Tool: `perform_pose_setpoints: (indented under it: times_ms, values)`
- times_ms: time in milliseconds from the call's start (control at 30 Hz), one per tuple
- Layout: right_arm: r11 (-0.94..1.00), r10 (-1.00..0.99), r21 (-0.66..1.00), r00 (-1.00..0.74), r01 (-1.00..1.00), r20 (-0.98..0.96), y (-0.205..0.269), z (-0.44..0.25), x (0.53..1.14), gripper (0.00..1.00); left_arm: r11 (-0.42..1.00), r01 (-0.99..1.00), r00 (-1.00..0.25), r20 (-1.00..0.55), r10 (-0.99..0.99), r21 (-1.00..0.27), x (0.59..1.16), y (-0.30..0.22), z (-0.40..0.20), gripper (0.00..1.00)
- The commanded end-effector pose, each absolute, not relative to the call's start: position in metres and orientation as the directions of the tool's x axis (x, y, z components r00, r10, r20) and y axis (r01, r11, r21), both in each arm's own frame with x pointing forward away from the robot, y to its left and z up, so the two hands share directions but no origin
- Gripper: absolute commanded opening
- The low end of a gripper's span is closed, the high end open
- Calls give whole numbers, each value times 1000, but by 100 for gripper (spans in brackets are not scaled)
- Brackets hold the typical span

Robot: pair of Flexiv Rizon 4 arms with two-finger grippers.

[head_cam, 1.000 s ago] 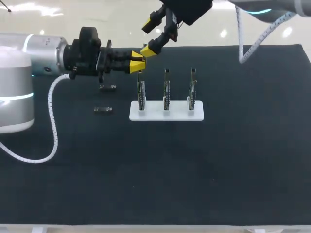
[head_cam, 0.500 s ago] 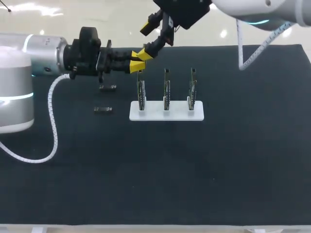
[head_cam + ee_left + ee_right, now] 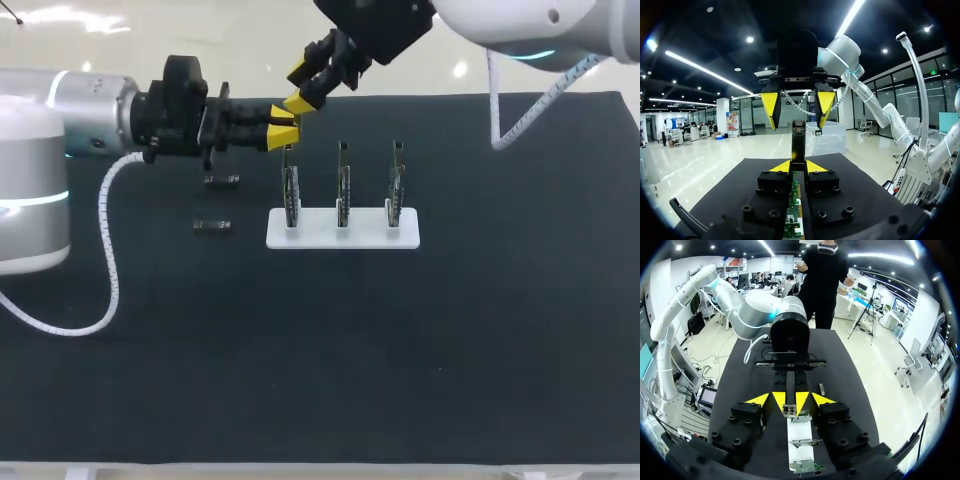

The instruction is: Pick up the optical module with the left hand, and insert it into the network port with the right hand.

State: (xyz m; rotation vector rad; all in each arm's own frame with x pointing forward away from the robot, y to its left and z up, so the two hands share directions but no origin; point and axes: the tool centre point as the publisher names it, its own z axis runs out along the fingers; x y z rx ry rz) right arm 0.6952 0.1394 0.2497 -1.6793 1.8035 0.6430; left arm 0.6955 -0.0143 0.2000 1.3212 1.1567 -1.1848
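Observation:
I will next grab the module with my right gripper by its bare far end [image 3: 789, 410], because my left gripper's yellow fingers cover one end of the optical module [image 3: 790, 390].
My left gripper [image 3: 283, 128] hangs level above the table's back left, just behind the left circuit board [image 3: 290, 187]. It is shut on the optical module [image 3: 798, 142], a slim dark bar that sticks out past its yellow tips. My right gripper [image 3: 298, 87] comes down from the back and meets it head on. In the left wrist view the right gripper [image 3: 798, 107] is open, one yellow tip on each side of the module's far end and neither touching it. In the right wrist view the module [image 3: 790, 390] lies between my own gripper's tips [image 3: 790, 400].
A white base [image 3: 342, 230] holds three upright circuit boards with network ports in a row at mid-table. Two spare modules [image 3: 221, 180] [image 3: 212, 227] lie flat on the black mat to the left of it. A white cable loops from my left arm over the mat.
My right gripper has shifted slightly left over the left gripper's tips, and its fingers have drawn closer together around the module's end. The left arm has kept still with the module.

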Motion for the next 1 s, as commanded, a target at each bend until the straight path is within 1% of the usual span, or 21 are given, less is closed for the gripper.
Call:
perform_pose_setpoints:
  times_ms: [33, 67, 167, 200, 267, 300, 333, 700, 733, 767, 800, 1000]
  values:
    - [92, -710, -42, -36, -995, -704, 139, 249, 695, 46, -62, 996, 74, -997, 39, 71, 694, -14, 200, 0]
    - [92, -709, -42, -36, -995, -704, 139, 249, 694, 47, -62, 996, 74, -997, 39, 71, 694, -14, 200, 0]
    - [93, -709, -41, -37, -995, -704, 139, 249, 694, 40, -62, 996, 74, -997, 39, 71, 694, -14, 200, 0]
    - [94, -709, -41, -37, -995, -704, 139, 249, 694, 37, -62, 996, 74, -997, 39, 71, 694, -14, 200, 0]
    - [95, -709, -41, -39, -995, -704, 139, 249, 694, 26, -62, 996, 74, -997, 39, 71, 694, -14, 200, 0]
    - [95, -709, -41, -39, -995, -704, 139, 249, 694, 9, -62, 996, 74, -997, 39, 71, 694, -14, 200, 0]
    - [96, -709, -40, -40, -995, -704, 139, 249, 694, 0, -62, 996, 74, -997, 39, 71, 694, -14, 200, 0]
    - [99, -710, -40, -43, -994, -702, 140, 248, 693, 0, -62, 996, 74, -997, 39, 71, 694, -14, 200, 0]
    - [98, -710, -40, -42, -994, -703, 140, 248, 693, 0, -62, 996, 74, -997, 39, 71, 694, -14, 200, 5]
    - [98, -710, -40, -42, -994, -703, 139, 248, 693, 0, -62, 996, 74, -997, 39, 71, 694, -14, 200, 84]
    - [99, -710, -39, -43, -994, -703, 139, 248, 693, 0, -62, 996, 74, -997, 39, 71, 694, -14, 200, 100]
    - [99, -711, -40, -43, -994, -702, 139, 248, 692, 0, -62, 996, 74, -997, 39, 71, 694, -14, 200, 100]
